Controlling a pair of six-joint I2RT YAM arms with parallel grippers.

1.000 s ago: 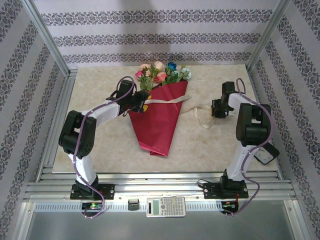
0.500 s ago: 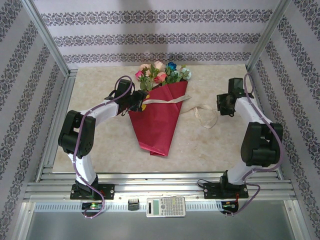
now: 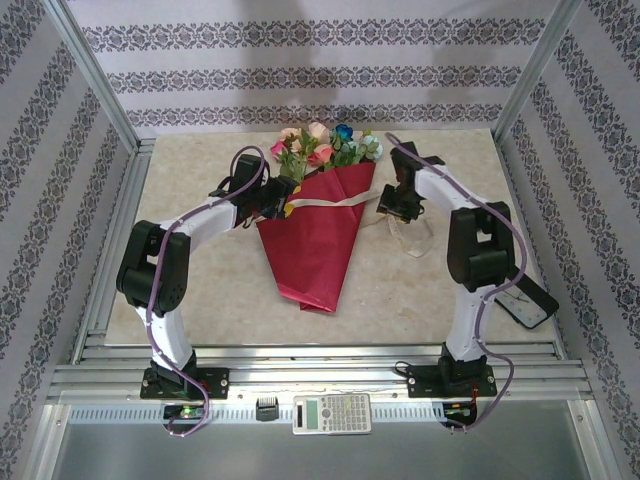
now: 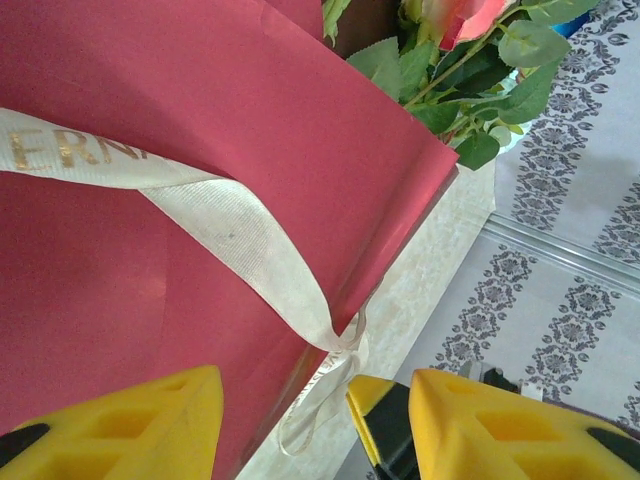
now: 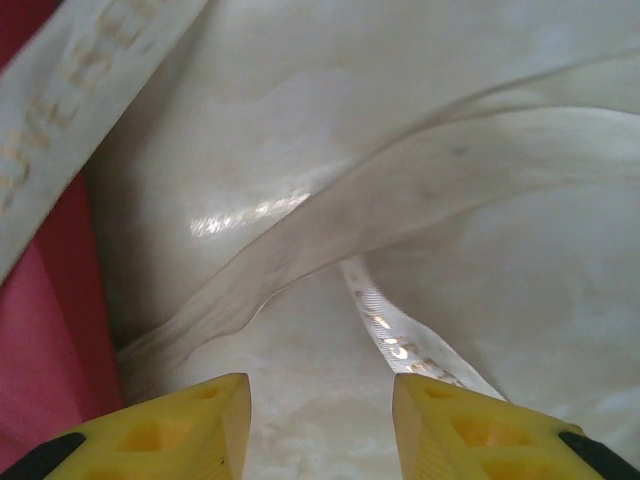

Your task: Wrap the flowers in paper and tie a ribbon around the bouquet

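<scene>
My right gripper is to reach the cream ribbon point(image 3: 335, 203) and grab its loose trailing part beside the cone point(image 3: 389, 218), and this will leave slack to tie the bouquet.
The bouquet lies on the table as a red paper point(image 3: 310, 250) cone with the flowers point(image 3: 322, 145) at its far, wide end. A cream ribbon point(image 3: 335, 203) crosses the cone and trails in loops to the right. My left gripper point(image 3: 283, 203) sits at the cone's left edge. In the left wrist view the gripper point(image 4: 285, 400) is open, with the paper point(image 4: 150, 90) edge and a loop of ribbon point(image 4: 230, 225) between its fingers. My right gripper point(image 3: 385, 207) is by the cone's right edge; it point(image 5: 320, 400) stands open over loose ribbon point(image 5: 330, 230) strands.
A calculator point(image 3: 332, 412) and a small black device point(image 3: 266, 408) rest on the front rail. Metal frame posts point(image 3: 95, 80) and patterned walls enclose the marble table point(image 3: 200, 300). The right arm's elbow point(image 3: 480, 250) stands tall right of the ribbon loops.
My right gripper has swung left from the table's right side to the cone's right edge, and its jaws have opened. The left arm has stayed put.
</scene>
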